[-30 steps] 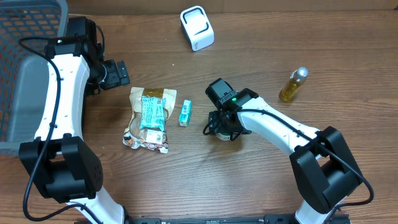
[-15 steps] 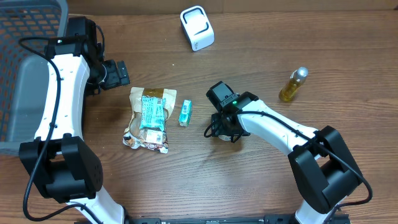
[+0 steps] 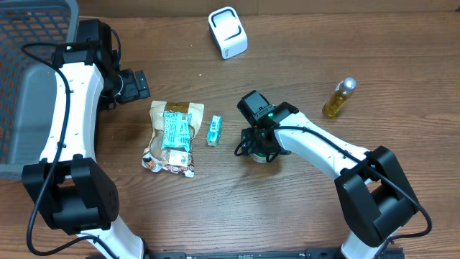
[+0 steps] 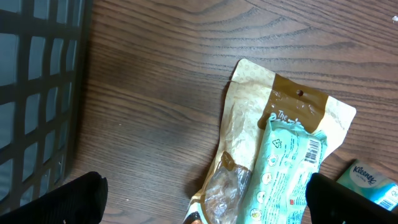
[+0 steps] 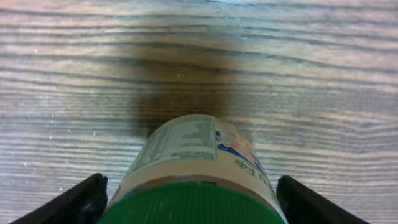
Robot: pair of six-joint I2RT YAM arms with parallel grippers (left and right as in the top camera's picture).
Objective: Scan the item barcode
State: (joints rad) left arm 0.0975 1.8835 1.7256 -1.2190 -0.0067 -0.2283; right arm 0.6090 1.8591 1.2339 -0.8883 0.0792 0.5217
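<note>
My right gripper's fingers reach past the jar's green lid rim on either side, so now it closes on the jar.
A jar (image 5: 193, 162) with a green lid and a printed label stands upright on the wooden table. My right gripper (image 5: 193, 196) is lowered over it, one black finger (image 5: 84, 199) on each side of the lid with a thin gap, so it is open. From overhead the right gripper (image 3: 257, 144) hides most of the jar. The white scanner (image 3: 228, 32) sits at the back of the table. My left gripper (image 3: 135, 85) is open and holds nothing, just above-left of a brown pouch (image 4: 249, 124) with a teal packet (image 4: 286, 168) lying on it.
A small teal tissue box (image 3: 213, 131) lies between the pouch and the right gripper. A yellow bottle (image 3: 338, 98) stands at the right. A dark mesh basket (image 3: 29, 79) fills the left edge, close to the left arm.
The right gripper shifted slightly over the jar and came back to where it was. The left arm and the other objects have not moved.
</note>
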